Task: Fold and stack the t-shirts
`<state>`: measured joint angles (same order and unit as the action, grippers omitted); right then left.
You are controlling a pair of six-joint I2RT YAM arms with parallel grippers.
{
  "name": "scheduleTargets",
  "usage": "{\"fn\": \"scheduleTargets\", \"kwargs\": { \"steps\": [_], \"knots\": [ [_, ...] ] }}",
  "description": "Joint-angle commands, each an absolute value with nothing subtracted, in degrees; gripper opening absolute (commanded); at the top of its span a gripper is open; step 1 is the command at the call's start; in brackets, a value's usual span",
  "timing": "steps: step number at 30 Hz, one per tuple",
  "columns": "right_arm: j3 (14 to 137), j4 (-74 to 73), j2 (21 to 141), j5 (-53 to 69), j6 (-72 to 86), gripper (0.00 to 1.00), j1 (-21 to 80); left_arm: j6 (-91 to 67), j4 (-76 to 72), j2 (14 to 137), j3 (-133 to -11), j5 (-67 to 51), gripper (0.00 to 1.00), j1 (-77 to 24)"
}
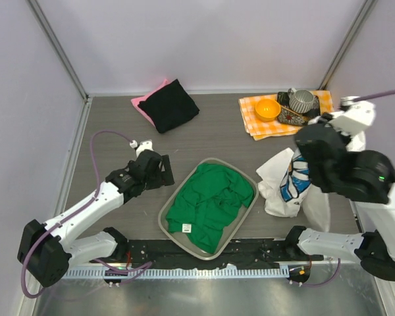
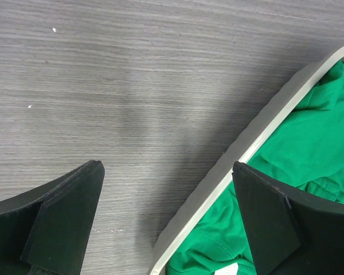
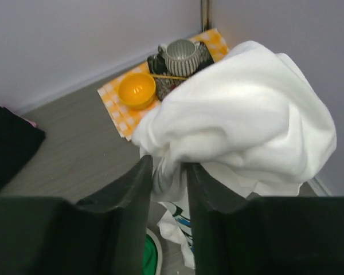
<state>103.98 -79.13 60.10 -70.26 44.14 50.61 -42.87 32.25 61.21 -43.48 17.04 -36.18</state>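
Observation:
My left gripper will next grab the grey tray by its rim (image 1: pixel 179 189) (image 2: pixel 235 156) on the nearest side, to drag the tray aside and free the table for folding.
A white t-shirt (image 1: pixel 286 181) with a blue daisy print hangs bunched at the right, lifted off the table. My right gripper (image 3: pixel 169 172) is shut on a fold of this white t-shirt (image 3: pixel 246 114), and cloth fills the narrow gap between its fingers. A plain green t-shirt (image 1: pixel 210 201) lies crumpled in a grey tray (image 1: pixel 166 214) at the centre front. Above the tray's left rim (image 2: pixel 241 149) my left gripper (image 2: pixel 166 166) stands wide open and holds nothing, with the green t-shirt (image 2: pixel 309 137) under its right finger. A folded black t-shirt (image 1: pixel 171 105) lies on a pink one (image 1: pixel 143 105) at the back left.
An orange-and-white checked cloth (image 1: pixel 283 115) at the back right carries an orange bowl (image 1: pixel 268 108) and a grey ribbed cup (image 1: pixel 303 101). Pale walls close in the table on the left, back and right.

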Motion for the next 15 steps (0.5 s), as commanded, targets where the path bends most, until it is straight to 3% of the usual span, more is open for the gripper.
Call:
{"fn": "scheduleTargets", "kwargs": {
  "steps": [1, 2, 8, 15],
  "knots": [
    [94.15, -81.06, 60.21, -66.80, 49.31, 0.83, 50.63, -43.16, 27.69, 63.36, -43.07, 13.89, 1.00, -36.30],
    [92.56, -80.08, 60.29, -65.58, 49.13, 0.98, 50.54, -43.07, 27.42, 63.72, -43.15, 13.63, 1.00, -36.39],
    [86.93, -73.49, 64.06, -59.95, 47.29, 0.99, 50.54, -40.70, 26.37, 66.88, -44.91, 11.16, 0.99, -39.37],
    [75.24, -62.59, 65.39, -52.57, 45.79, 1.00, 50.54, -39.46, 25.93, 68.91, -43.69, 9.58, 0.90, -45.08]
  ]
}}
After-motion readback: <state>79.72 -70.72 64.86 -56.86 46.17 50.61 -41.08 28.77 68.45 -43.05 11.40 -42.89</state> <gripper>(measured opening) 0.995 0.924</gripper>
